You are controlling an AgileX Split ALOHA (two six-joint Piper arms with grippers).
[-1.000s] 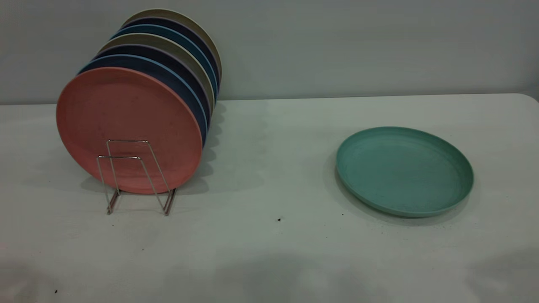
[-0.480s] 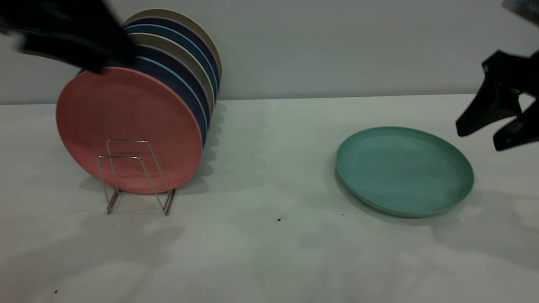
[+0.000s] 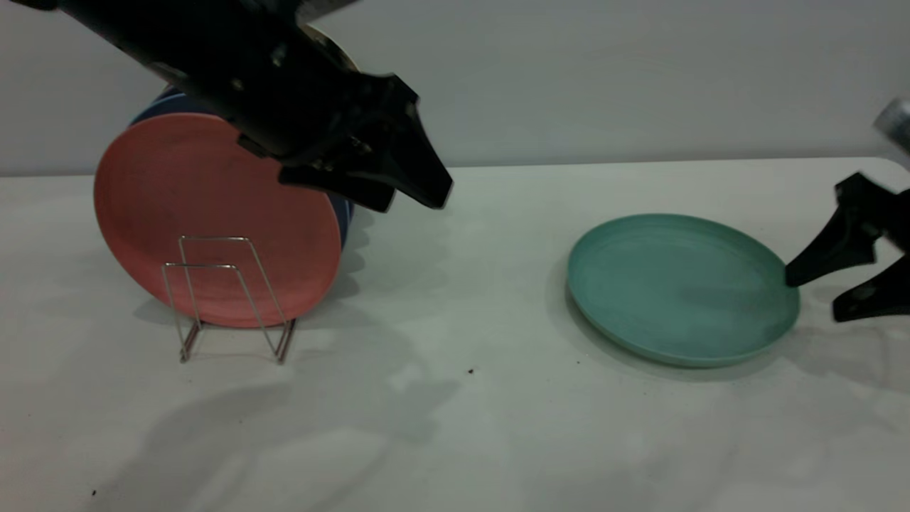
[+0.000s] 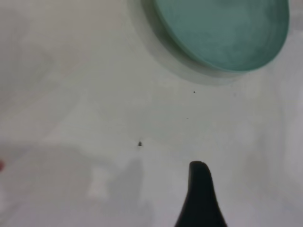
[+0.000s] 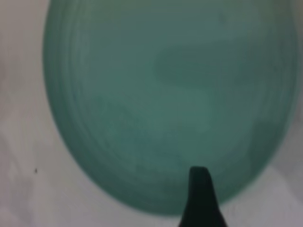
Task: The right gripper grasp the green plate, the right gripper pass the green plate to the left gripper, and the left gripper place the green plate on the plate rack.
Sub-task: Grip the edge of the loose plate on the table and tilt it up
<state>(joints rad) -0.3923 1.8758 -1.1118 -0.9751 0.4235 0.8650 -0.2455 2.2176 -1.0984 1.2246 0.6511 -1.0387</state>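
Observation:
My right gripper should next grab the green plate by its rim [image 3: 571,269], to pass it to my left gripper for the plate rack.
The green plate [image 3: 682,288] lies flat on the table at the right. It also shows in the left wrist view [image 4: 222,33] and fills the right wrist view [image 5: 165,94]. My right gripper [image 3: 814,297] is open at the plate's right rim, with the upper fingertip over the rim and the lower one beside it above the table. One of its fingers [image 5: 199,198] shows over the plate's edge. My left gripper [image 3: 414,203] is open and empty, hanging high in front of the racked plates. One of its fingers [image 4: 200,194] shows above bare table. The wire plate rack [image 3: 227,299] stands at the left.
A salmon-pink plate [image 3: 213,213] stands upright at the front of the rack, with dark blue plates [image 3: 345,210] behind it, mostly hidden by the left arm. The rack's two front loops hold nothing. The white table [image 3: 462,398] runs between rack and green plate.
Both arms have come into view. The left arm has swung right and down across the racked plates. The right gripper has dropped and moved in to the green plate's right rim.

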